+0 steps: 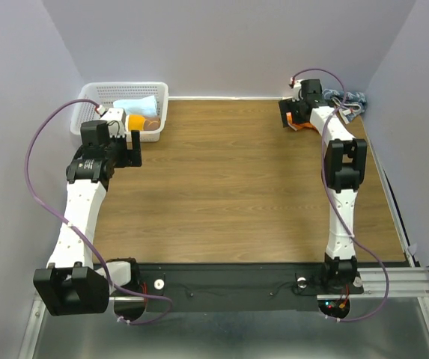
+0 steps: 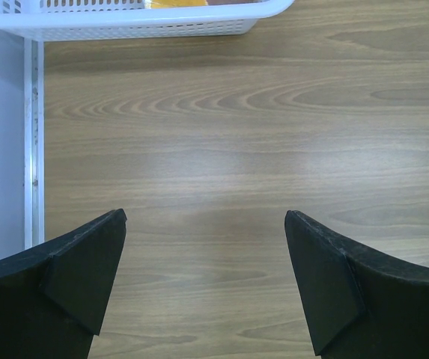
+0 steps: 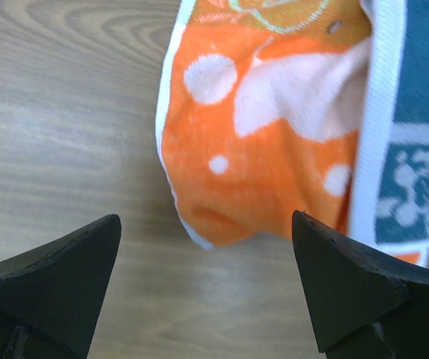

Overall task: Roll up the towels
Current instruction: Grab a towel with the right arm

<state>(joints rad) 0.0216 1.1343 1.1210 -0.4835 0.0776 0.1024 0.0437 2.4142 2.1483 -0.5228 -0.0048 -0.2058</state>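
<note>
Next, my right gripper grabs the orange towel by its near edge (image 1: 297,126) (image 3: 220,223) to pull that towel out alone for rolling.
An orange-and-white printed towel (image 3: 266,127) lies bunched on the wooden table at the back right; a bit of it shows under the right wrist in the top view (image 1: 299,125). Teal-and-white patterned cloth (image 3: 424,149) lies against its right side. A blue-and-white patterned towel (image 1: 351,99) sits crumpled in the back right corner. My right gripper (image 3: 205,218) is open, hovering just above the orange towel's near edge, its jaws wide either side and touching nothing; it also shows in the top view (image 1: 288,114). My left gripper (image 2: 205,215) is open and empty over bare wood by the basket (image 1: 124,143).
A white mesh basket (image 1: 162,88) stands at the back left holding a light blue cloth (image 1: 135,107) and orange items; its rim shows in the left wrist view (image 2: 139,21). Walls close the table at the back and sides. A metal edge strip (image 2: 33,149) runs along the left.
</note>
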